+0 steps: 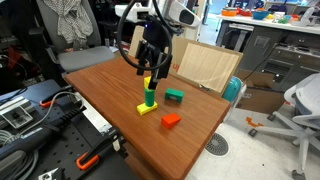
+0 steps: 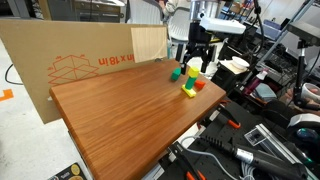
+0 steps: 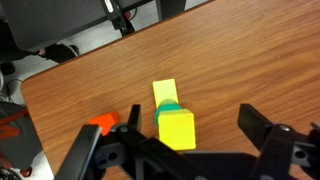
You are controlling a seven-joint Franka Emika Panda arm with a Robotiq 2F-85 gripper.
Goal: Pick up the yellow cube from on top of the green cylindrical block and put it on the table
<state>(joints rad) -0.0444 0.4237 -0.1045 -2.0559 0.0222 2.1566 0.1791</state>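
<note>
The yellow cube (image 1: pixel 148 82) (image 3: pixel 176 128) is between my fingertips in an exterior view, and they are level with the cube's sides. My gripper should close on the cube.
The yellow cube (image 3: pixel 176 128) sits on top of the upright green cylindrical block (image 3: pixel 168 106), which stands on a flat yellow base block (image 3: pixel 165 92) on the reddish-brown table (image 3: pixel 230 60). My gripper (image 3: pixel 192 125) is open, with a finger on either side of the cube and the cube nearer the left finger, not touching it. In both exterior views the gripper (image 1: pixel 150 70) (image 2: pixel 196 64) hangs just over the stack, at the cube (image 1: pixel 148 82) (image 2: pixel 190 75) above the cylinder (image 1: pixel 149 96) (image 2: pixel 188 85).
A flat green block (image 1: pixel 175 96) (image 2: pixel 176 73) and a red-orange block (image 1: pixel 171 120) (image 3: pixel 102 122) lie on the table near the stack. A cardboard sheet (image 2: pixel 70 60) leans along one table edge. Cables and tools lie below the table edge (image 1: pixel 40 130).
</note>
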